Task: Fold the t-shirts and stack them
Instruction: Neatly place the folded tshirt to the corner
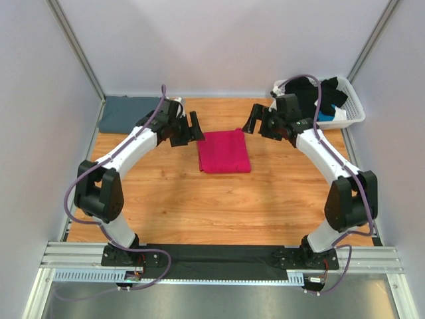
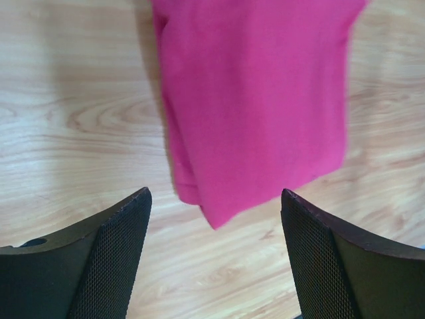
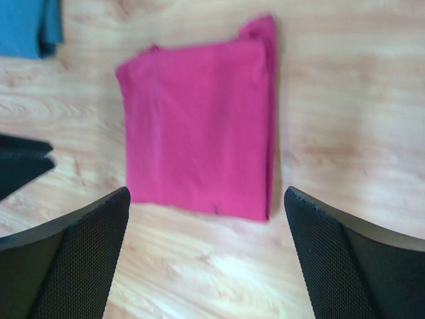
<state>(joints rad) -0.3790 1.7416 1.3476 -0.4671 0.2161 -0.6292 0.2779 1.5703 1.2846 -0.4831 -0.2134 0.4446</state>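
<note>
I will next use my left gripper to grab the layers of the magenta-pink t-shirt together at the middle of its edge on the side facing the slate blue-grey t-shirt (image 1: 129,111), so that I can stack it still folded.
The magenta-pink t-shirt (image 1: 224,151) lies folded to a flat rectangle on the wooden table, mid-back. It also shows in the left wrist view (image 2: 255,100) and the right wrist view (image 3: 199,129). The slate blue-grey t-shirt (image 1: 129,111) lies folded flat at the back left corner; a corner of it shows in the right wrist view (image 3: 26,26). My left gripper (image 1: 195,126) is open and empty, above the table just left of the pink shirt. My right gripper (image 1: 254,119) is open and empty, just right of the pink shirt's far corner.
A white lattice basket (image 1: 348,109) with dark and blue clothes stands at the back right corner. Grey walls close in the table on three sides. The left gripper's fingers (image 3: 23,163) show at the left of the right wrist view.
</note>
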